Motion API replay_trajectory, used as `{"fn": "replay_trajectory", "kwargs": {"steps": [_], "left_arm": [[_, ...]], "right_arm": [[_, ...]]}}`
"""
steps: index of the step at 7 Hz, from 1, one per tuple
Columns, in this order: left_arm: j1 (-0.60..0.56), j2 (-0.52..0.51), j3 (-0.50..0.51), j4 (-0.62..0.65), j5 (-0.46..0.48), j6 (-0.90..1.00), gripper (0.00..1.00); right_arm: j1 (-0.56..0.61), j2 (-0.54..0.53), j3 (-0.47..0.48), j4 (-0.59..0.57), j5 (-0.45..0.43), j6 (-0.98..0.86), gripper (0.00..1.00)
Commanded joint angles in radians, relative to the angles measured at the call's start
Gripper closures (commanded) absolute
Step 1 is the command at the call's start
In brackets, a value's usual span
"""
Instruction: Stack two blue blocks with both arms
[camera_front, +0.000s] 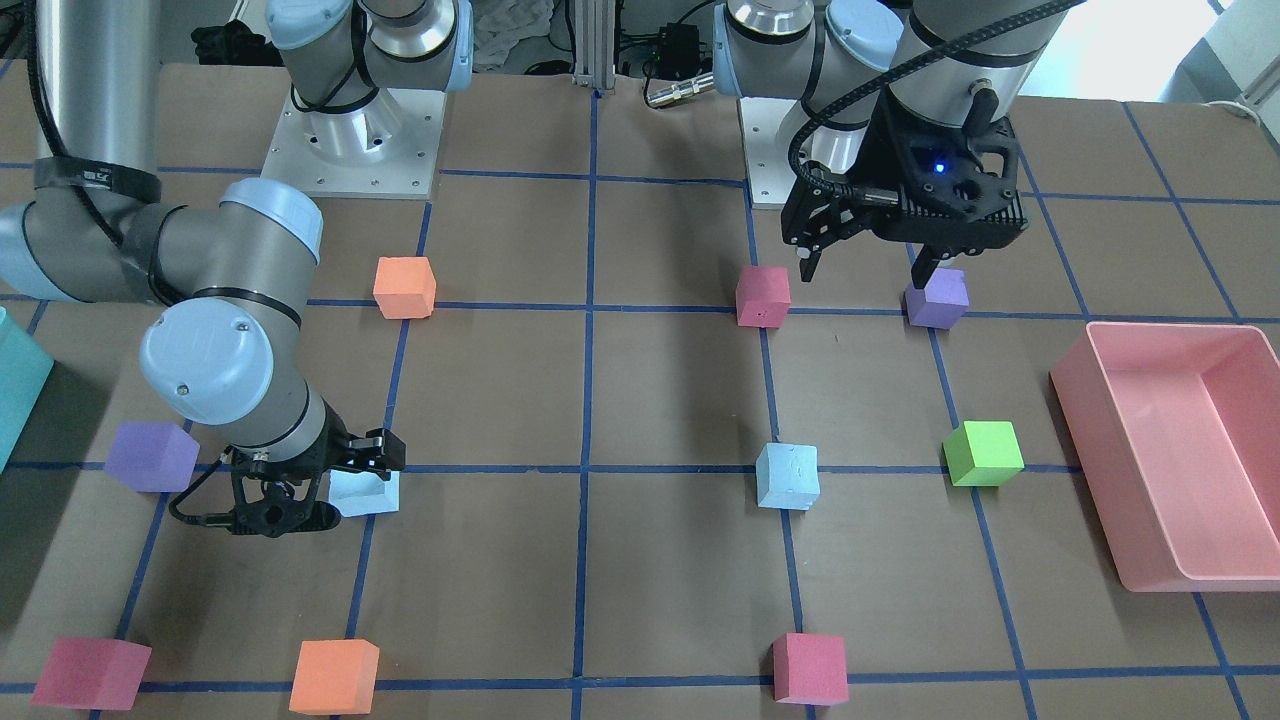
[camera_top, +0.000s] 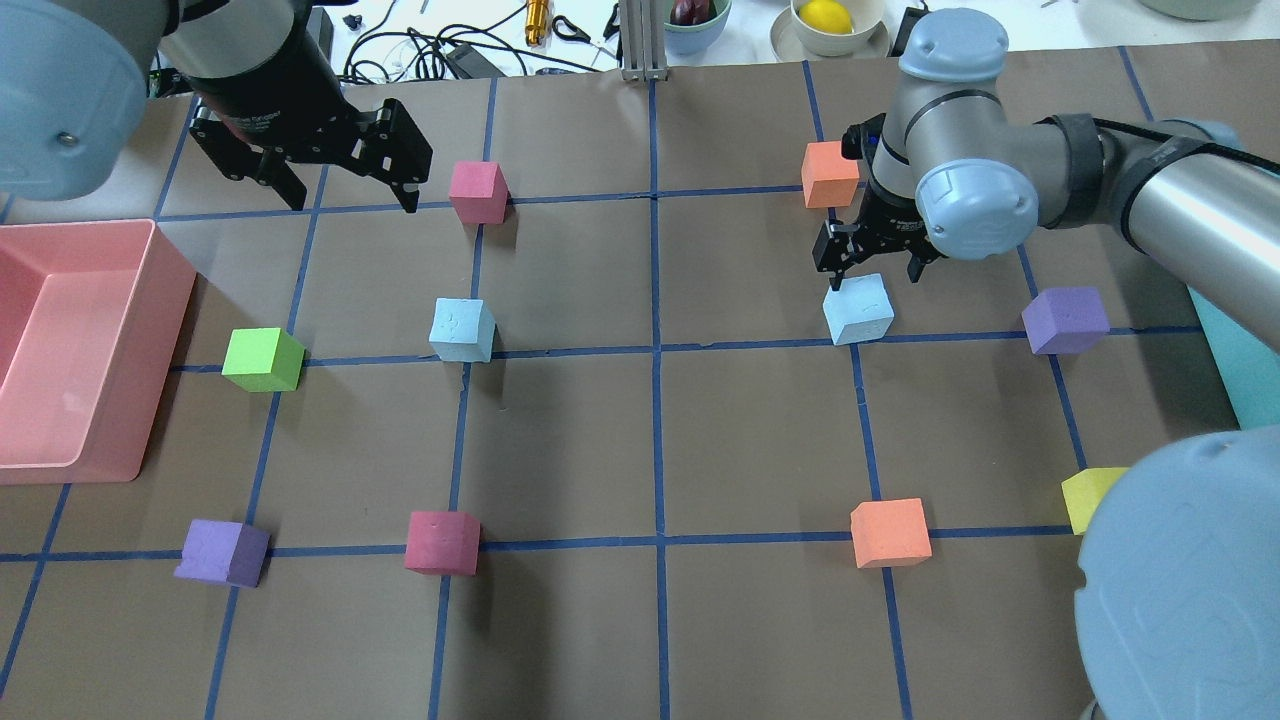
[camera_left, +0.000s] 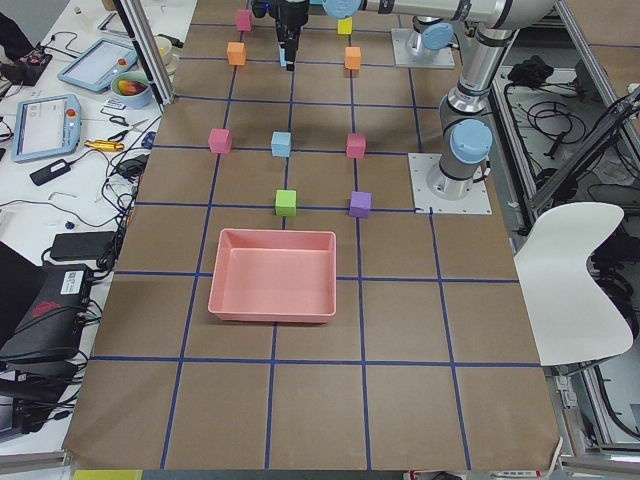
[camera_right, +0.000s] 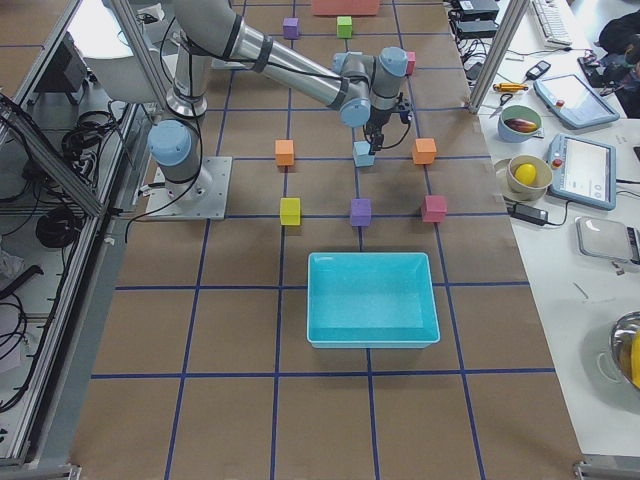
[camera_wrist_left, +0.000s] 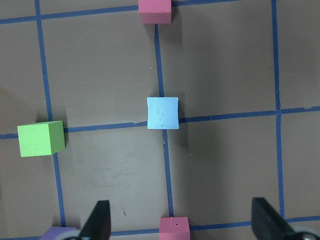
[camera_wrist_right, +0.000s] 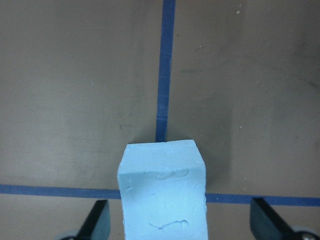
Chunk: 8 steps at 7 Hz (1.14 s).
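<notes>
The robot's right gripper will next grab the blue block on the tape crossing by two opposite sides, so the block's top and bottom stay free for stacking.
One pale blue block (camera_top: 858, 310) sits on a blue tape crossing at the right. My right gripper (camera_top: 875, 278) is low over it and open. In the right wrist view the block (camera_wrist_right: 162, 192) lies between the two fingertips (camera_wrist_right: 97, 222) with a gap on each side. The other blue block (camera_top: 462, 330) sits alone left of centre, and shows in the left wrist view (camera_wrist_left: 162, 113). My left gripper (camera_top: 345, 195) is open and empty. It hangs high roughly above that block.
A pink bin (camera_top: 170, 270) stands at the left edge and a teal bin (camera_right: 372, 258) at the right end. Green (camera_top: 262, 359), red (camera_top: 477, 191), orange (camera_top: 829, 173) and purple (camera_top: 1065, 320) cubes lie on the grid, with more cubes in the near row.
</notes>
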Motion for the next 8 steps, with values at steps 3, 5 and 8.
{"fn": "replay_trajectory", "kwargs": {"steps": [3, 5, 8], "left_arm": [[0.002, 0.0, 0.0, 0.0, 0.0, 0.0, 0.0], [0.0, 0.0, 0.0, 0.0, 0.0, 0.0, 0.0], [0.002, 0.0, -0.002, -0.002, 0.0, 0.0, 0.0]], "right_arm": [[-0.001, 0.03, 0.041, -0.061, 0.025, -0.009, 0.11], [-0.001, 0.045, 0.036, -0.092, 0.019, -0.05, 0.89], [0.021, 0.026, -0.055, -0.061, 0.023, 0.009, 1.0]]}}
